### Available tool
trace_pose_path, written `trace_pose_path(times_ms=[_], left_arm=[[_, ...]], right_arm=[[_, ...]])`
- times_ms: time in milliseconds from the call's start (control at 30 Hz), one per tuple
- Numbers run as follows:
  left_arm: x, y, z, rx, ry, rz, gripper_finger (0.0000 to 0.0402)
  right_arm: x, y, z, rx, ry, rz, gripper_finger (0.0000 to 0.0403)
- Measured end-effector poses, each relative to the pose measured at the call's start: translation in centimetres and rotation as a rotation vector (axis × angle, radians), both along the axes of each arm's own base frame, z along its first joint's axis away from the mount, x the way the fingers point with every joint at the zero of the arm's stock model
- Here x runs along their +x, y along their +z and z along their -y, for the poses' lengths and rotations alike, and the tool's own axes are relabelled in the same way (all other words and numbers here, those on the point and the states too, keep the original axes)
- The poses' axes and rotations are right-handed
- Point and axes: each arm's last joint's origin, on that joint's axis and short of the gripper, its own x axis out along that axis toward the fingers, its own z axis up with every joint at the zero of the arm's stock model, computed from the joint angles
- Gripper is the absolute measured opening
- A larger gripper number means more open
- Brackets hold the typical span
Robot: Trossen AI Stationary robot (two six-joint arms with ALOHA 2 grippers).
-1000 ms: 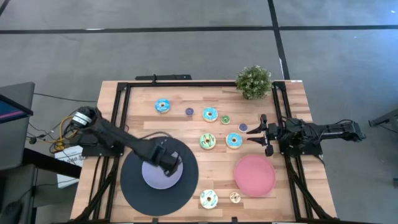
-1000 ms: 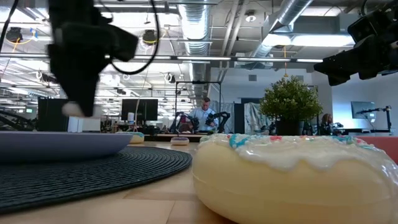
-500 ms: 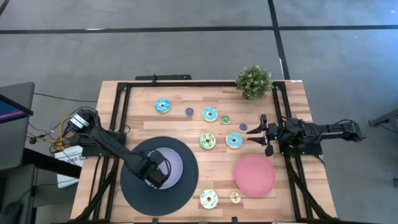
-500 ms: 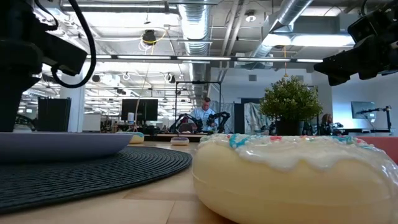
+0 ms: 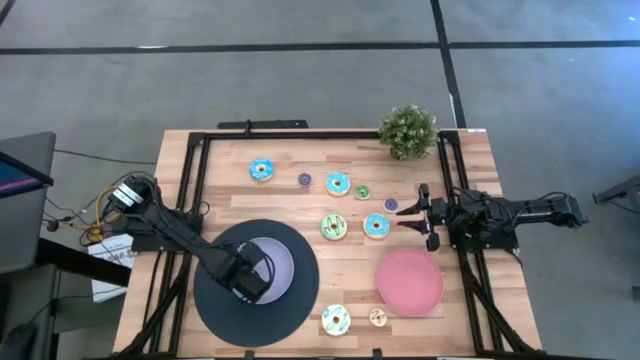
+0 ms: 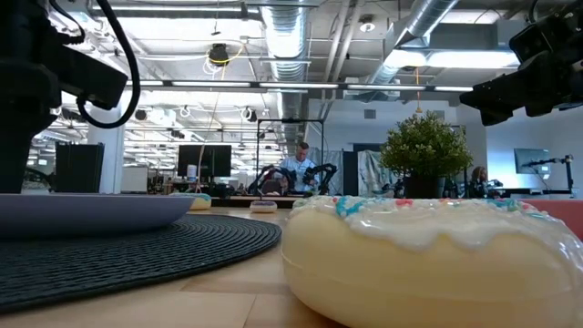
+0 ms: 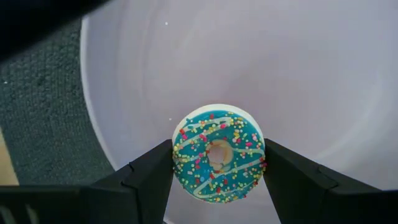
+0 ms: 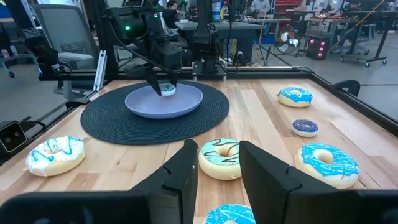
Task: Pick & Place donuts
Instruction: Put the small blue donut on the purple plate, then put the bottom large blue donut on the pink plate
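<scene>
The blue-iced sprinkled donut [image 7: 218, 155] sits level and low inside the lavender plate's rim and would lie flat, so my left gripper opens next.
My left gripper [image 5: 245, 278] is shut on a blue-iced sprinkled donut [image 7: 218, 155] over the lavender plate [image 7: 298, 74], which lies on the big black disc [image 5: 215, 305]. The high view hides this donut under the gripper; the right wrist view shows it low over the plate [image 8: 166, 90]. My right gripper [image 5: 415, 215] is open and hovers at the table's right side beside a small purple donut [image 5: 391, 205]. Several other donuts lie flat on the wood: blue ones [image 5: 261, 170], a green one [image 5: 334, 227], a white one [image 5: 335, 320]. My left gripper pinches the blue donut between its two fingers [image 7: 149, 174], one on each opposite side of the rim [image 7: 177, 155]. The fingers come from above, pointing down. The donut lies level, icing up, just over the plate's left part; whether it touches the plate I cannot tell.
A pink plate [image 5: 410, 282] sits at the near right. A potted plant [image 5: 408, 130] stands at the far right corner. Black frame rails [image 5: 190, 200] run along the table's sides. A small white donut [image 5: 377, 317] lies beside the big white one. People work in the room behind.
My left gripper has moved over the lavender plate toward the table's left and near edges, carrying the blue donut, then held still. My right arm has not moved.
</scene>
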Motion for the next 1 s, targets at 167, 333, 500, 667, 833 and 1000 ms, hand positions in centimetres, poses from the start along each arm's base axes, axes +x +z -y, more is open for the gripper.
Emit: trace_pose_path(times_ms=[167, 333, 500, 667, 833, 1000], left_arm=[[0.0, 0.0, 0.0, -0.001, 0.004, 0.001, 0.0236], [0.0, 0.0, 0.0, -0.012, 0.007, -0.006, 0.0270], [0.0, 0.0, 0.1, -0.021, 0.004, -0.012, 0.0307], [0.0, 0.5, -0.2, -0.012, 0.015, 0.019, 0.0328], [-0.2, 2.9, -1.3, 0.011, 0.043, 0.156, 0.0329], [-0.4, 6.0, -2.7, 0.080, -0.032, 0.351, 0.0329]], right_arm=[[0.0, 0.0, 0.0, 0.000, 0.000, 0.000, 0.0108], [0.0, 0.0, 0.0, 0.000, 0.000, 0.000, 0.0108], [0.0, 0.0, 0.0, 0.000, 0.000, 0.000, 0.0108], [0.0, 0.0, 0.0, 0.000, 0.000, 0.000, 0.0108], [0.0, 0.0, 0.0, 0.000, 0.000, 0.000, 0.0108], [0.0, 0.0, 0.0, 0.000, 0.001, 0.000, 0.0108]])
